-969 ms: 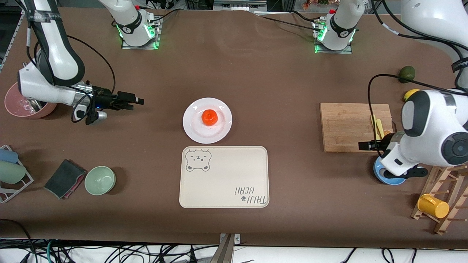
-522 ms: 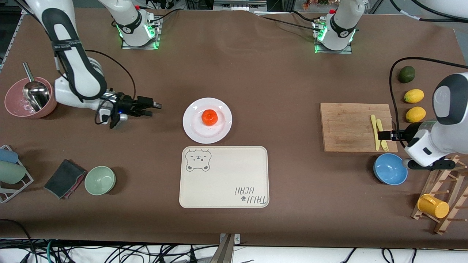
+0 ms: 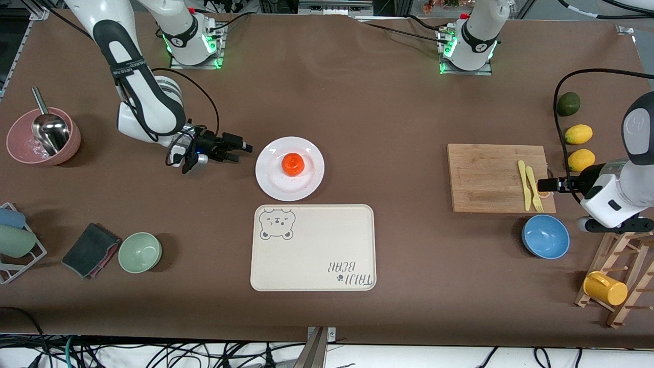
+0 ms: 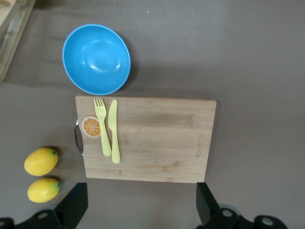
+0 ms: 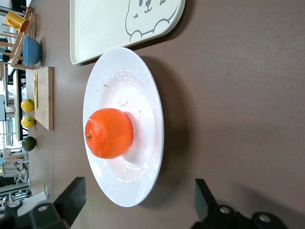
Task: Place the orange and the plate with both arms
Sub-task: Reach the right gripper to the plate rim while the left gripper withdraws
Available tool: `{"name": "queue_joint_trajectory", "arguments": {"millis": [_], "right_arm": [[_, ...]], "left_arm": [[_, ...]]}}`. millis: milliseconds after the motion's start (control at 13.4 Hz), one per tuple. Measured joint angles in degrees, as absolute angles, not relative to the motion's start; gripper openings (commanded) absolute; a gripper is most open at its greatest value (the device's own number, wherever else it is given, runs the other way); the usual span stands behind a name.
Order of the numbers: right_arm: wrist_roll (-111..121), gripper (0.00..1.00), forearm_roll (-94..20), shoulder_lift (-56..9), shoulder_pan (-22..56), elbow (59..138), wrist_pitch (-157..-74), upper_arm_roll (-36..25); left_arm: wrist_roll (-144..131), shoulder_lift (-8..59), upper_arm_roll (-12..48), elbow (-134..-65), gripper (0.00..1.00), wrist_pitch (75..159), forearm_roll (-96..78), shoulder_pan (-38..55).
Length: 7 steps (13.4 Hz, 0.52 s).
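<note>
My right gripper grips the white plate by its rim (image 3: 262, 164) next, to place the orange and plate on the bear tray (image 3: 312, 248).
The orange (image 3: 293, 164) lies in the middle of the white plate (image 3: 276, 186), which rests on the brown table farther from the front camera than the beige bear tray (image 3: 312, 248). My right gripper (image 3: 243, 153) hangs open just off the plate's rim, on the side toward the right arm's end. In the right wrist view the orange (image 5: 108, 133) and plate (image 5: 138, 81) take up only the middle of the picture, and the plate's rim shows between the spread fingers of the right gripper (image 5: 138, 191), untouched. My left gripper (image 3: 542, 185) is open over the handle end of the cutting board (image 3: 490, 176), empty (image 4: 140, 205).
A yellow fork and knife (image 4: 108, 128) lie on the cutting board, with a blue bowl (image 3: 545, 236), lemons (image 3: 578, 134) and a lime (image 3: 568, 104) beside it. A cup rack (image 3: 605, 288), green bowl (image 3: 140, 252), cloth (image 3: 91, 249) and pink bowl with ladle (image 3: 43, 137) stand at the table's ends.
The right gripper has travelled from beside the pink bowl to the plate's rim. The left gripper has drawn back from over the blue bowl to the cutting board's handle end.
</note>
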State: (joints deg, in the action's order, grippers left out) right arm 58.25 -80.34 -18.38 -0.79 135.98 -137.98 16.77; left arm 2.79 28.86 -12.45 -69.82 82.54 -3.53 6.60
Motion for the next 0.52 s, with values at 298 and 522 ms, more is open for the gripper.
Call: {"name": "queue_joint_trajectory", "arguments": {"millis": [298, 522], "right_arm": [[66.81, 0.95, -90.16, -21.33, 0.56, 136.02, -139.2, 17.28], [68.54, 0.91, -93.28, -22.74, 3.31, 135.3, -142.2, 17.31]], "left_arm": [[2.8, 23.65, -11.39, -74.42, 1.0, 91.17, -3.53, 4.09], [3.06, 13.72, -10.92, -86.95, 1.0, 97.44, -3.54, 3.58]]}}
